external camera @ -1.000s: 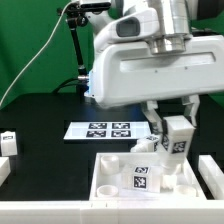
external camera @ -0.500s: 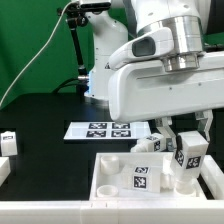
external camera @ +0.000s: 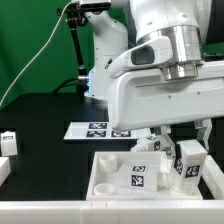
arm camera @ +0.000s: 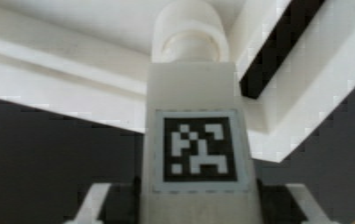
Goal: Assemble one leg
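Note:
The leg's base sits down in the white panel's corner (external camera: 185, 192) and the leg would remain upright, so it is now time for my gripper to release the leg.
My gripper (external camera: 187, 158) is shut on a white leg (external camera: 186, 166), a chunky post with a black-and-white tag on its face. I hold it upright over the exterior view's right side of the large white rimmed panel (external camera: 106, 184). In the wrist view the leg (arm camera: 195, 120) fills the middle, with a finger (arm camera: 106, 202) on either side of it. Its far end meets a rounded white peg (arm camera: 193, 38) on the panel (arm camera: 67, 60). Whether the leg touches the panel I cannot tell.
The marker board (external camera: 96, 129) lies behind the panel. One more white leg sits at the exterior view's left edge. Another tagged white piece (external camera: 155, 146) stands by the panel's back rim. A tag (external camera: 140, 178) shows at the panel's middle.
The arm has moved toward the exterior view's right and lower, carrying the leg from above the panel's back edge down to its right side. The grip is unchanged.

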Robot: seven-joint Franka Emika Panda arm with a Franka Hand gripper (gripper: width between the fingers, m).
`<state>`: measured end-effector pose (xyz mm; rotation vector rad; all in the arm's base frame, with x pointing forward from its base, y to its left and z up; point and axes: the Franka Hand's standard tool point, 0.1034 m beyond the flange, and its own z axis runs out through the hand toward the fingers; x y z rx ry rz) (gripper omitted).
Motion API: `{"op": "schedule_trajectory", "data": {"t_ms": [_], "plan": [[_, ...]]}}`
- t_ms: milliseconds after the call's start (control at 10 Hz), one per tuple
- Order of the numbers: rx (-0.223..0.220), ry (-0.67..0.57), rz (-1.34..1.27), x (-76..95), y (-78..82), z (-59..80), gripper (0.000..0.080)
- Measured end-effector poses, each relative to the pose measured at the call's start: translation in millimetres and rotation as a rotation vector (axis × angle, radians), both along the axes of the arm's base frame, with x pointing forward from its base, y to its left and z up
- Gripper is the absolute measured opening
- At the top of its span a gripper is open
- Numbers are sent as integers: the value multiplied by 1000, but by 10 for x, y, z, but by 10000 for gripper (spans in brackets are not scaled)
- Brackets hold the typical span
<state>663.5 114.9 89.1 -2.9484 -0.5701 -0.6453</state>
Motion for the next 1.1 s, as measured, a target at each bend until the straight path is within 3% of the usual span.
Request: {"op": "schedule_trajectory", "data": {"t_ms": [500,700,800,900,1100], "plan": [[-3,-53,-8,3,1,5,284],[-4,-52,-8,2,-3,3,535],[-4,-52,-8,2,-4,3,535],[-4,-53,-9,4,-9,4,626],[-5,-57,-12,32,-43,93,642]]}}
